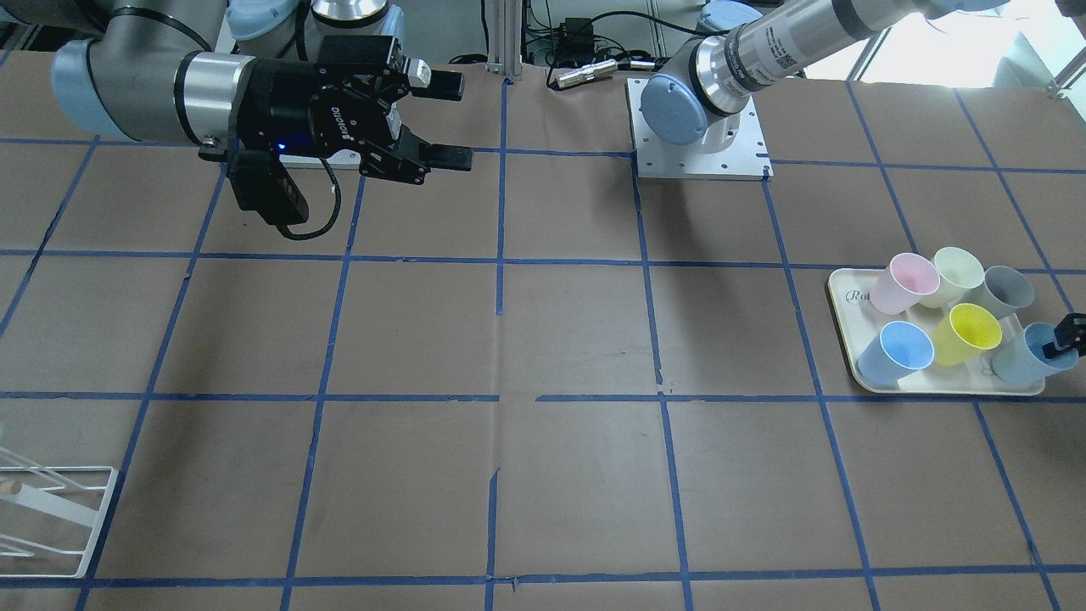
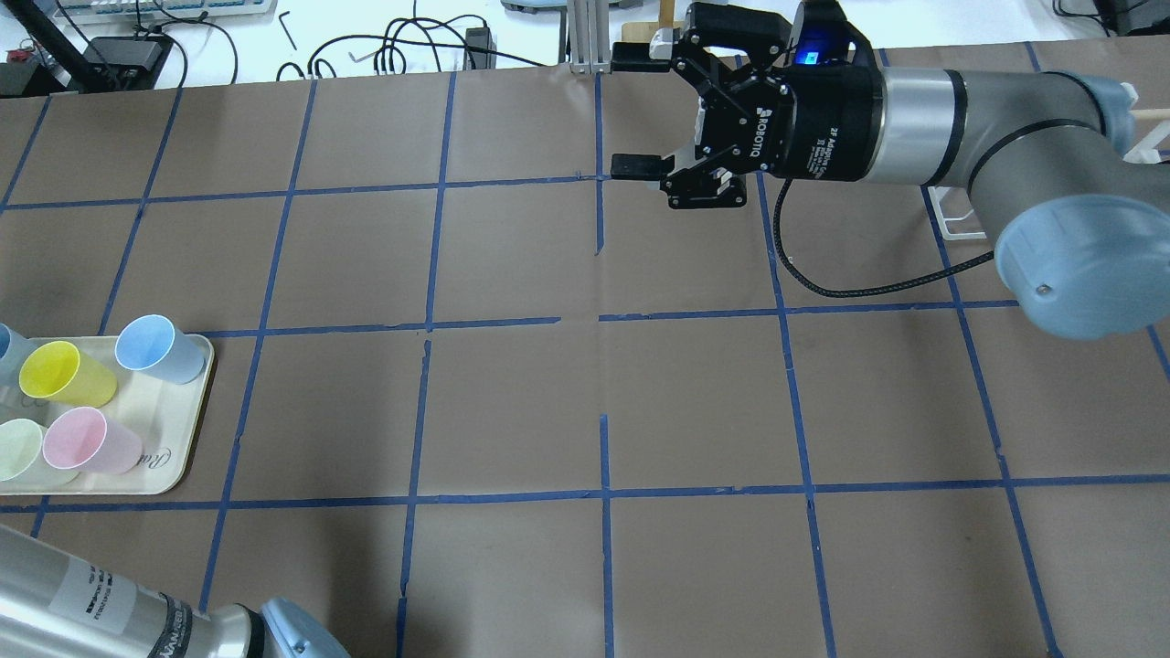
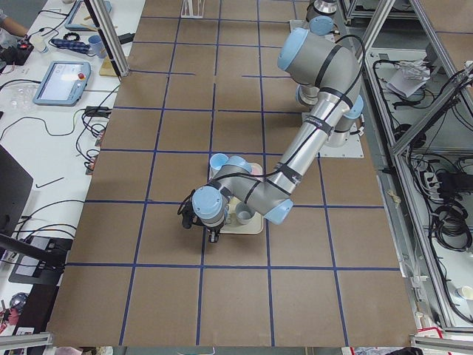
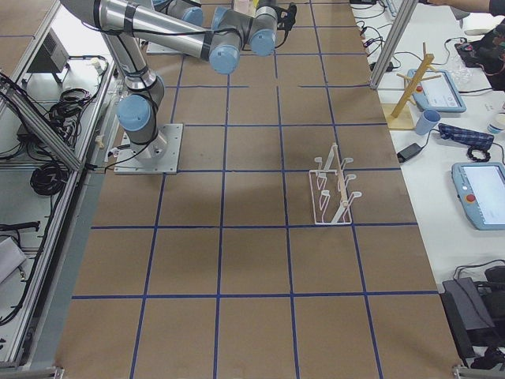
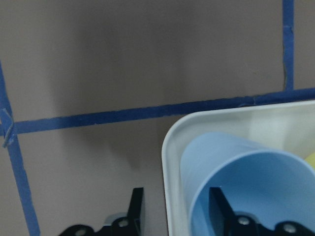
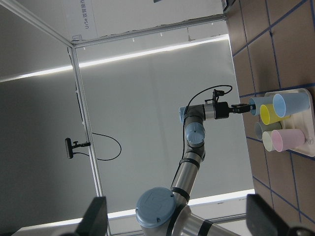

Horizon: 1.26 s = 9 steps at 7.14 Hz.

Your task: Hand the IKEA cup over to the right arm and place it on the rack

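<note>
The left gripper grabs the pale blue cup by its rim next. That leaves the cup's closed base free for my right gripper.
The IKEA cup, pale blue, lies tilted at the outer corner of the cream tray. In the left wrist view the cup fills the lower right. My left gripper is closing on the cup's rim. One finger is inside the cup's mouth and the other is outside its wall. It shows at the frame edge in the front view. My right gripper is open and empty, held sideways in the air over the table's back middle. The white wire rack stands on the left side, far from both grippers.
On the tray lie a sky-blue cup, a yellow cup, a pink cup, a pale green cup and a grey cup. The rack's corner shows in the front view.
</note>
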Motion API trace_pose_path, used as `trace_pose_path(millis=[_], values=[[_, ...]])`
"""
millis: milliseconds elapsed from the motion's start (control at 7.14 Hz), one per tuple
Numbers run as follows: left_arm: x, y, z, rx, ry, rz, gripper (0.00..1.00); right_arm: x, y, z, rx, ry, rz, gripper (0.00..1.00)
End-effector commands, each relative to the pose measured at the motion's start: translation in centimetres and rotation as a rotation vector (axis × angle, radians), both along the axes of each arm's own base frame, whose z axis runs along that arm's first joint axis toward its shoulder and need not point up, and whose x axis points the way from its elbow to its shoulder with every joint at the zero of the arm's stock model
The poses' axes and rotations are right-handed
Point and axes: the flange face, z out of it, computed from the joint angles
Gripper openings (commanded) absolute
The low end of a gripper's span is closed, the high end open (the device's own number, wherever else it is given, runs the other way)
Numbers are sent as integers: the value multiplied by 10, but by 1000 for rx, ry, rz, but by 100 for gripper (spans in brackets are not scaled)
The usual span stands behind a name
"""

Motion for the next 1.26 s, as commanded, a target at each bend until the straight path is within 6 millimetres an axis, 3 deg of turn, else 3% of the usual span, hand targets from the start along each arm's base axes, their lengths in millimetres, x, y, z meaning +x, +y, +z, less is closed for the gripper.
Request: trace_pose_path(millis=[0,280,701,981,1121], values=[[-7,-1,20,-12,1,17,31,1,2,3,-5,1,2,100],[-24,3,56,-29,64,20,31,2,2,7,-14,2,3,100],[-25,3,43,-19,71,0,26,4,1,9,-54,3,9,100],[-23,3,36,-11,72,-5,29,14,4,4,-42,3,29,100],[-22,3,32,-13,72,-16,36,14,5,4,-40,4,29,100]])
